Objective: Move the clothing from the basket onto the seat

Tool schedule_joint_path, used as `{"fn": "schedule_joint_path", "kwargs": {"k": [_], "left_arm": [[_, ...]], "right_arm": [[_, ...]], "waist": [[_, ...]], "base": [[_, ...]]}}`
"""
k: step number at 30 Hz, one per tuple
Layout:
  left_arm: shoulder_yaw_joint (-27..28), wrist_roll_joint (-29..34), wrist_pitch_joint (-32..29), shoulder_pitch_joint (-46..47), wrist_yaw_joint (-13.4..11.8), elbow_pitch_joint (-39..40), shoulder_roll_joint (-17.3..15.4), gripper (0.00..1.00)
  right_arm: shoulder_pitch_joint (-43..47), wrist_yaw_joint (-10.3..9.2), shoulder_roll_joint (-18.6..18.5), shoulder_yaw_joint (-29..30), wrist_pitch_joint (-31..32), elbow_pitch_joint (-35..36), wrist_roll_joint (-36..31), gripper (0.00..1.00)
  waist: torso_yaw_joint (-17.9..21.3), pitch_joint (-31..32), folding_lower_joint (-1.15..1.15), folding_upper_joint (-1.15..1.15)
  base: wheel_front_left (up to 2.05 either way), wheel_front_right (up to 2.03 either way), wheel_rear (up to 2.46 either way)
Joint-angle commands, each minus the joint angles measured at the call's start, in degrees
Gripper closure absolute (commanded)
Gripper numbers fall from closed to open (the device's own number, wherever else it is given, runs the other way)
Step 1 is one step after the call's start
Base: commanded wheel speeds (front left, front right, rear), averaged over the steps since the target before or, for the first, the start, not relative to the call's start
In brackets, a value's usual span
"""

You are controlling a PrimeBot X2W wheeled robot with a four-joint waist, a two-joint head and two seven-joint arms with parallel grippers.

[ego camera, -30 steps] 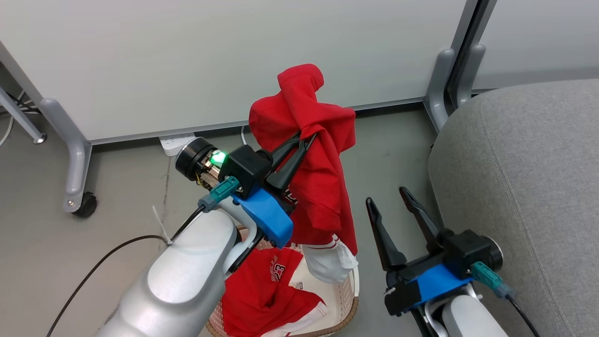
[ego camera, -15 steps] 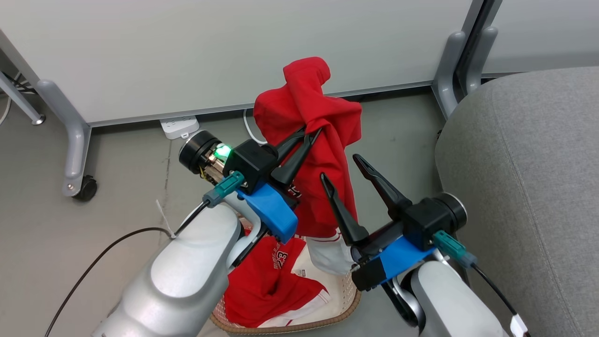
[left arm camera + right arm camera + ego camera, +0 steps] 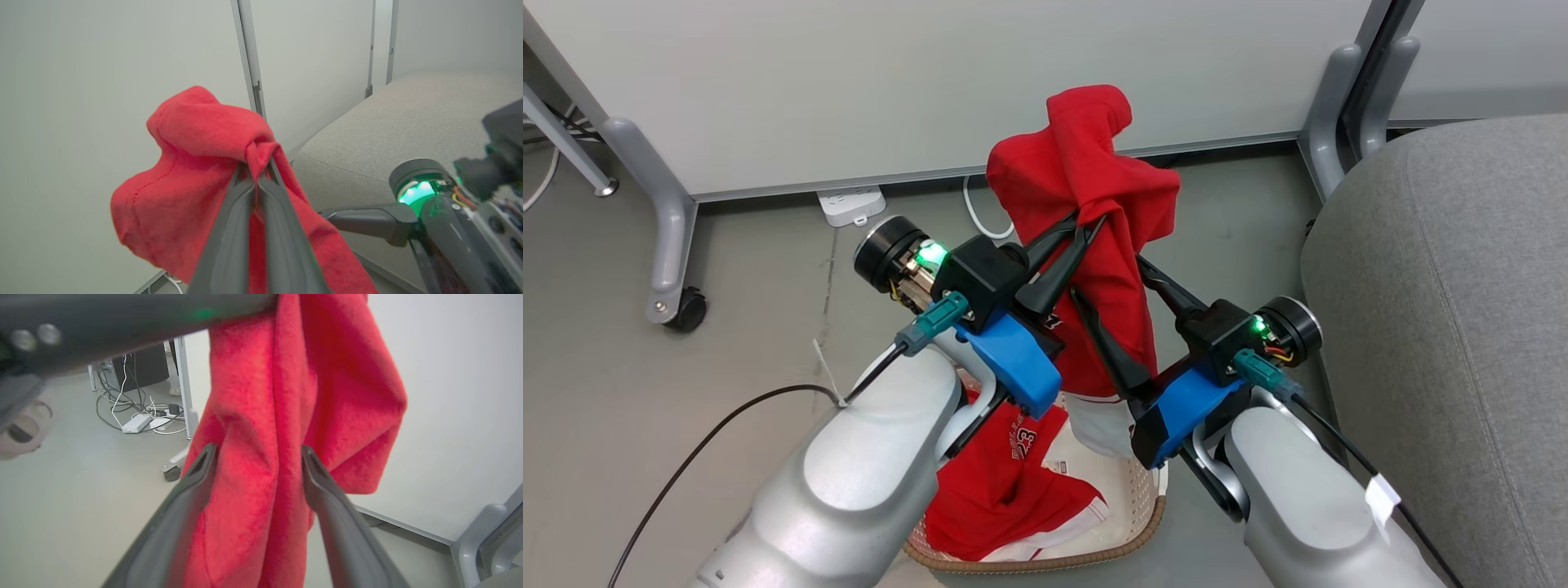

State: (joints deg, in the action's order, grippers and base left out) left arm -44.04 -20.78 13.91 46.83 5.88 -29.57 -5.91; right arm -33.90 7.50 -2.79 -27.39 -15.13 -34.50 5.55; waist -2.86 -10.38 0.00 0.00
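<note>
The right gripper takes hold of the red jersey by its hanging middle folds next, to carry it onto the seat (image 3: 1462, 327).
A red jersey (image 3: 1094, 188) hangs in the air above the basket (image 3: 1127, 539), pinched near its top by my left gripper (image 3: 1086, 222), which is shut on it. In the left wrist view the left gripper (image 3: 257, 163) bites a fold of the jersey (image 3: 184, 196). My right gripper (image 3: 1109, 278) is open, with one finger on each side of the hanging cloth. The right wrist view shows my right gripper (image 3: 258, 449) straddling the jersey (image 3: 286, 396). A second red jersey (image 3: 996, 490) lies in the basket. The grey seat (image 3: 1462, 327) is at the right.
A white partition wall runs across the back on grey legs, one with a caster (image 3: 690, 310). A power strip (image 3: 852, 204) and cable lie at its foot. A grey post (image 3: 1347, 90) stands beside the seat. Bare grey floor lies to the left.
My right gripper has risen and swung left from beside the seat until its open fingers stand around the hanging jersey. The left gripper keeps its hold. The camera has shifted slightly.
</note>
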Motion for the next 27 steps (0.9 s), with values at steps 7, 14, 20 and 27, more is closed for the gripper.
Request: {"fn": "schedule_joint_path", "kwargs": {"k": [7,14,20,27], "left_arm": [[-0.40,-0.43,0.73,0.97,0.02,-0.39,0.54,1.00],[-0.87,-0.80,1.01,0.72,0.08,-0.88,0.89,1.00],[-0.96,-0.82,1.06,0.44,-0.08,-1.14,0.82,1.00],[-1.23,-1.06,1.20,-0.05,-0.17,-1.41,0.82,1.00]], "right_arm": [[-2.84,-0.03,-0.18,-1.54,-0.04,-5.47,1.71,0.00],[-3.47,-0.03,-0.17,-3.14,-0.04,-7.62,4.13,1.00],[-3.20,-0.03,-0.17,-3.20,-0.03,-7.96,4.90,1.00],[-2.57,-0.03,-0.17,-3.54,-0.04,-7.95,5.57,1.00]], "waist": [[-0.52,0.03,0.00,0.00],[-0.68,0.53,0.00,0.00],[-0.60,0.85,0.00,0.00],[-0.52,1.29,0.00,0.00]], "base": [[0.00,0.00,0.00],[0.00,0.00,0.00],[0.00,0.00,0.00],[0.00,0.00,0.00]]}}
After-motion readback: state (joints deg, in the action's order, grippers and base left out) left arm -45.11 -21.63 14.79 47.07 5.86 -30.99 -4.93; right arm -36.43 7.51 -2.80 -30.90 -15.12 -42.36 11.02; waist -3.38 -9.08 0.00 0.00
